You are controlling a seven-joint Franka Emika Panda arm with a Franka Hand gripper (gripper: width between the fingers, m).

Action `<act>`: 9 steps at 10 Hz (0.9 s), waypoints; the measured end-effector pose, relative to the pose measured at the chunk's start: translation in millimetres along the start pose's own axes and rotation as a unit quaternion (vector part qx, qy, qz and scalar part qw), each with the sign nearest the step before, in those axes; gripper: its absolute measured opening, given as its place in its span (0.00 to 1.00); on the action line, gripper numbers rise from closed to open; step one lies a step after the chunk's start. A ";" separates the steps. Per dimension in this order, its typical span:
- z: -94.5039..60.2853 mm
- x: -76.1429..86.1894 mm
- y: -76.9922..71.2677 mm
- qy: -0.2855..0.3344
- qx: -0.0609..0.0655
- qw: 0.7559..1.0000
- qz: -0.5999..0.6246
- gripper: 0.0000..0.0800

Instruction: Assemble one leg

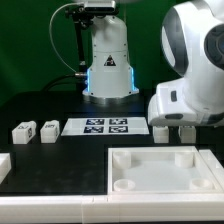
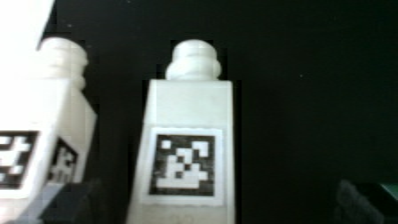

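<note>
My fingers are beside the centred leg (image 2: 187,150), with one in the gap by the second leg, so it is time for my gripper to close on the centred leg.
Two white legs lie side by side under my gripper. In the wrist view one leg (image 2: 187,125) is centred between my fingers, marker face up and its round peg end pointing away. The second leg (image 2: 43,115) lies just beside it. My gripper (image 2: 219,202) is open and straddles the centred leg without touching it. One dark fingertip (image 2: 64,200) sits in the gap between the two legs. In the exterior view the gripper (image 1: 175,122) hangs low over these legs (image 1: 160,130). Two more legs (image 1: 22,131) (image 1: 48,129) lie at the exterior view's left.
The marker board (image 1: 105,126) lies between the two pairs of legs. The large white square tray-like piece (image 1: 115,170) with round corner sockets lies in front. The robot base (image 1: 108,60) stands at the back. A white part (image 1: 3,163) shows at the left edge.
</note>
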State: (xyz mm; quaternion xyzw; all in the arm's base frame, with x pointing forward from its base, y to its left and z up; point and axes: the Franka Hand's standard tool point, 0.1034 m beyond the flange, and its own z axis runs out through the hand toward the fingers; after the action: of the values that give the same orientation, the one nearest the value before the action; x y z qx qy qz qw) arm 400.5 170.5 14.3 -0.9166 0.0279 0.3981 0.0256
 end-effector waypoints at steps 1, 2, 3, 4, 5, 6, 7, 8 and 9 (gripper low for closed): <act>4.2 1.2 0.3 0.003 0.001 1.000 -0.001 0.81; 4.4 1.5 0.2 0.004 0.001 1.000 -0.001 0.81; 4.2 1.6 0.1 0.004 0.001 1.000 -0.001 0.78; 4.2 1.6 0.1 0.004 0.001 1.000 -0.001 0.78; 4.2 1.6 0.1 0.004 0.001 1.000 -0.001 0.55; 4.2 1.6 0.1 0.004 0.001 1.000 -0.001 0.55; 4.2 1.6 0.1 0.004 0.001 1.000 -0.001 0.36; 4.2 1.6 0.1 0.004 0.001 1.000 -0.001 0.36; 4.2 1.6 0.1 0.004 0.001 1.000 -0.001 0.36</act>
State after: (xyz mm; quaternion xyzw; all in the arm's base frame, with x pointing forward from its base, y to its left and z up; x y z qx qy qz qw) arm 398.5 170.7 10.3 -0.9183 0.0272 0.3940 0.0269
